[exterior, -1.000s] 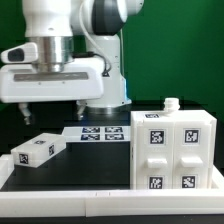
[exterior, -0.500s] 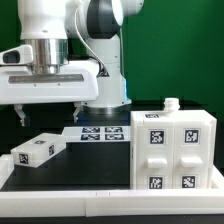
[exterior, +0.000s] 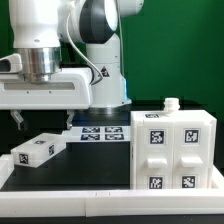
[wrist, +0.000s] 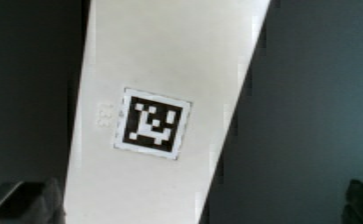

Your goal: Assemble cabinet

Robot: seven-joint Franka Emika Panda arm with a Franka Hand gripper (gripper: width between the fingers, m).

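Next, my gripper grabs the long white tagged panel (exterior: 37, 150) by its two long edges, to assemble the cabinet (exterior: 172, 150).
The cabinet (exterior: 172, 150) is a large white box with several square marker tags, standing at the exterior view's right with a small white knob (exterior: 171, 102) on top. A long white tagged panel (exterior: 37, 150) lies flat on the black table at the exterior view's left. My gripper (exterior: 43, 120) hangs open just above it, touching nothing. In the wrist view the panel (wrist: 160, 90) runs the length of the picture with its tag (wrist: 151, 122) near the middle. My gripper (wrist: 187, 205) straddles it, dark fingertips (wrist: 9, 200) wide apart at the two edges.
The marker board (exterior: 100, 133) lies flat at the back between the panel and the cabinet. A white table edge (exterior: 70, 196) runs along the front. A green wall stands behind the robot base.
The arm has moved toward the exterior view's left and a little lower, bringing the gripper over the white panel. The panel and the cabinet have not moved.
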